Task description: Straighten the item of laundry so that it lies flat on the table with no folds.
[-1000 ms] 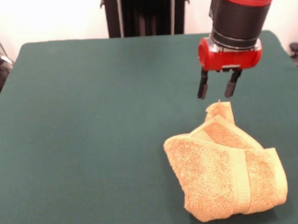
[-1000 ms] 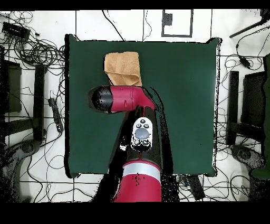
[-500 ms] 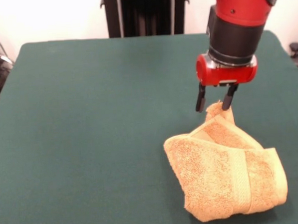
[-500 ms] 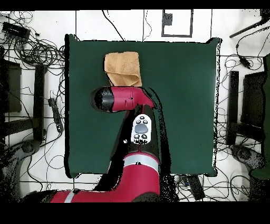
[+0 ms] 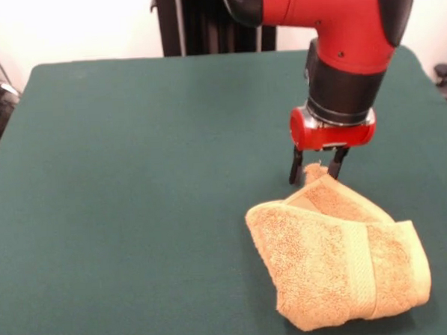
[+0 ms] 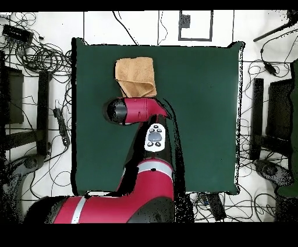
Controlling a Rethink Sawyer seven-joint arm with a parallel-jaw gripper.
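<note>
I need to grab the towel with my gripper next, by the towel's corner that sticks up, because the towel's folded body (image 5: pixel 326 263) lies slack on the tabletop.
The golden-orange towel (image 5: pixel 340 251) lies folded over itself on the dark green table (image 5: pixel 134 180), at the near right of the front view. A woven band runs down its right part. One corner sticks up at its far end. My gripper (image 5: pixel 314 170) is open and low over that corner, one finger on each side of it. In the overhead view the towel (image 6: pixel 135 76) lies near the table's far left, and the arm's red wrist (image 6: pixel 131 109) hides the gripper. No care tag shows.
The table's (image 6: pixel 198 116) wide green surface stretches left of the towel in the front view. The robot's black pedestal (image 5: pixel 216 18) stands at the far edge. Cables and stands lie on the floor around the table (image 6: pixel 35 58).
The gripper has come down from above the towel until its open fingers straddle the raised corner. The arm has moved almost straight down. The towel has not moved.
</note>
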